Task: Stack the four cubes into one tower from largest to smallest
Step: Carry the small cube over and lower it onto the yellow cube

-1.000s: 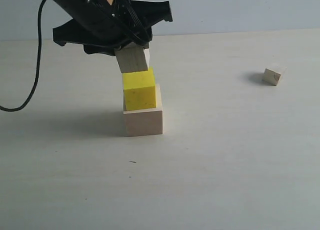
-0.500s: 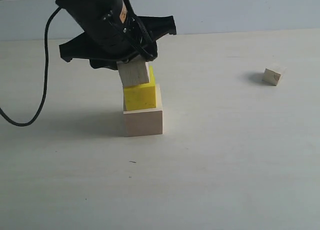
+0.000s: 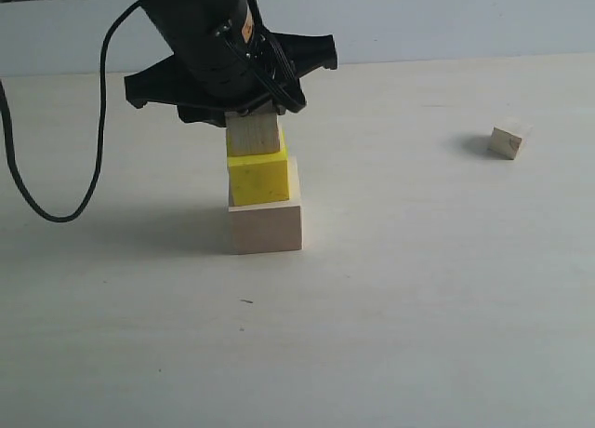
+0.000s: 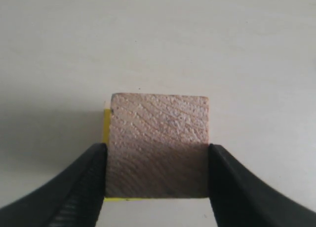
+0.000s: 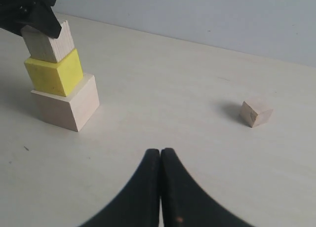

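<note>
My left gripper is ready to open: the smaller pale wood cube (image 3: 255, 135) sits level on the yellow cube (image 3: 259, 178) and would stay standing.
The tower's base is the largest pale wood cube (image 3: 267, 226) with the yellow cube (image 3: 259, 178) on it. My left gripper (image 3: 253, 121) is shut on the smaller pale wood cube (image 3: 255, 135), which stands level and appears to rest on the yellow cube. In the left wrist view that cube (image 4: 158, 138) sits between both black fingers (image 4: 86, 180), with a thin yellow edge (image 4: 105, 126) showing beside it. The tiny wood cube (image 3: 508, 140) lies alone far to the right. My right gripper (image 5: 161, 155) is shut and holds nothing, well short of the tiny cube (image 5: 256, 113).
The pale tabletop (image 3: 418, 307) spreads around the tower. A black cable (image 3: 56, 209) loops down from the left arm to the tower's left. A light wall (image 3: 446, 19) backs the table.
The left gripper has come down and shifted right with the small wood cube. The cube, tilted and above the yellow cube before, now stands level on it. The right gripper stays shut.
</note>
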Action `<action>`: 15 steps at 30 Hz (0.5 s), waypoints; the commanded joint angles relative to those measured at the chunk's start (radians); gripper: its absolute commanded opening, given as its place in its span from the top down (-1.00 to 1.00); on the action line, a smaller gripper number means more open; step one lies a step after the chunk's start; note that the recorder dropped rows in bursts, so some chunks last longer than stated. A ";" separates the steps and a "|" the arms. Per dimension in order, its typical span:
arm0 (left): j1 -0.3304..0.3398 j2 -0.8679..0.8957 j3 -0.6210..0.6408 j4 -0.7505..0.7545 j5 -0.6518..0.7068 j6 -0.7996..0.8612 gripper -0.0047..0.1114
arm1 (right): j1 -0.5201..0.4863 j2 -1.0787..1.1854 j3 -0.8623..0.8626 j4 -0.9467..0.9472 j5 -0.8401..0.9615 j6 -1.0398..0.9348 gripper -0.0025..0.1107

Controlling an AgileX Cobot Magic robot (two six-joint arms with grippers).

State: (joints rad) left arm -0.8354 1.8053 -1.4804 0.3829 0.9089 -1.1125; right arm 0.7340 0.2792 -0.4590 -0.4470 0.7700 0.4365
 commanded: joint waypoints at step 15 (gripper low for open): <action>-0.003 0.005 0.000 -0.030 0.054 0.020 0.92 | -0.002 -0.004 0.005 0.002 -0.007 0.001 0.96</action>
State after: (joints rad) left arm -0.8354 1.8053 -1.4824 0.3750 0.9266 -1.0957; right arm 0.7340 0.2792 -0.4590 -0.4470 0.7700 0.4365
